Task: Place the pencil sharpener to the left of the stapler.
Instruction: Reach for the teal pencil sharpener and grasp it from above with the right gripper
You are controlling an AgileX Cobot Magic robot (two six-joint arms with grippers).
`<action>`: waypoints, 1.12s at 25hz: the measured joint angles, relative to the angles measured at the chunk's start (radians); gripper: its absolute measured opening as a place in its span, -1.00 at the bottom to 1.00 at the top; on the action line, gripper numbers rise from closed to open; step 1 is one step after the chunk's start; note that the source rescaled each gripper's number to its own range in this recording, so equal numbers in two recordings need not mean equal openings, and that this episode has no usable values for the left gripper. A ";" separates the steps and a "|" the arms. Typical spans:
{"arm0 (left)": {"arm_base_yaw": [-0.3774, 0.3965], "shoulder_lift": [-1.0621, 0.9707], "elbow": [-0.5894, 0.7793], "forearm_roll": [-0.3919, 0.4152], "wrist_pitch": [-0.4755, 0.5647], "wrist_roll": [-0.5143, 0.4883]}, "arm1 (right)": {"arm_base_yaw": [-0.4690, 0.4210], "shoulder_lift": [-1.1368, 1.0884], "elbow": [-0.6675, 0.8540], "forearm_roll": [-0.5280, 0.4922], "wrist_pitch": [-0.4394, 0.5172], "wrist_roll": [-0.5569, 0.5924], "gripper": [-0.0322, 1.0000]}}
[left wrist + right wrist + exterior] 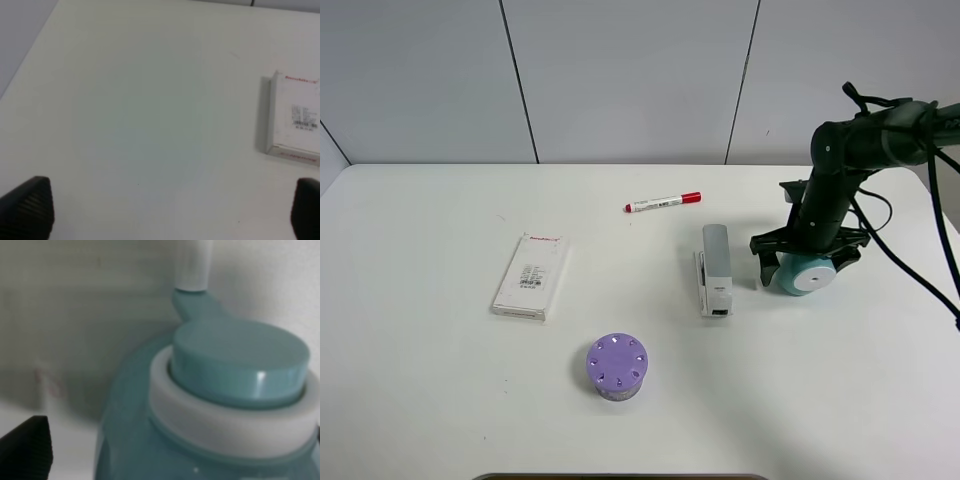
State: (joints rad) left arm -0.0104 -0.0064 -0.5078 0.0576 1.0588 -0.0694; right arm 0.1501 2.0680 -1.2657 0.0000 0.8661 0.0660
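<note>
The right gripper needs to set the pencil sharpener beside the stapler (715,270), so it next needs to grab the sharpener by its teal body (788,270).
The teal pencil sharpener (807,276) lies on the table to the right of the stapler (715,270), its round white face toward the camera. My right gripper (805,262) reaches down over it, open, with one finger on each side of the body. Close up in the right wrist view, the pencil sharpener (235,365) fills the picture; one black fingertip (27,447) shows with a gap to the body. The slim grey and white stapler lies lengthwise, pointing toward the table's front. My left gripper (172,207) hovers open above bare table, holding nothing.
A red-capped marker (663,202) lies behind the stapler. A flat white box (531,276) rests left of centre, also visible as the box (296,120) in the left wrist view. A purple cylinder with holes (617,367) stands near the front.
</note>
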 joint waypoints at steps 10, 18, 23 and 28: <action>0.000 0.000 0.000 0.000 0.000 0.000 | -0.003 0.000 0.000 0.000 0.001 0.000 -0.04; 0.000 0.000 0.000 0.000 0.000 0.000 | -0.003 0.000 0.000 0.000 0.003 0.000 -0.92; 0.000 0.000 0.000 0.000 0.000 0.000 | -0.003 0.000 0.000 0.000 0.003 0.000 -0.92; 0.000 0.000 0.000 0.000 0.000 0.000 | -0.003 0.000 0.000 0.000 0.003 0.000 -0.92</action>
State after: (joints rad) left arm -0.0104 -0.0064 -0.5078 0.0576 1.0588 -0.0694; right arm 0.1471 2.0680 -1.2657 0.0000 0.8694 0.0660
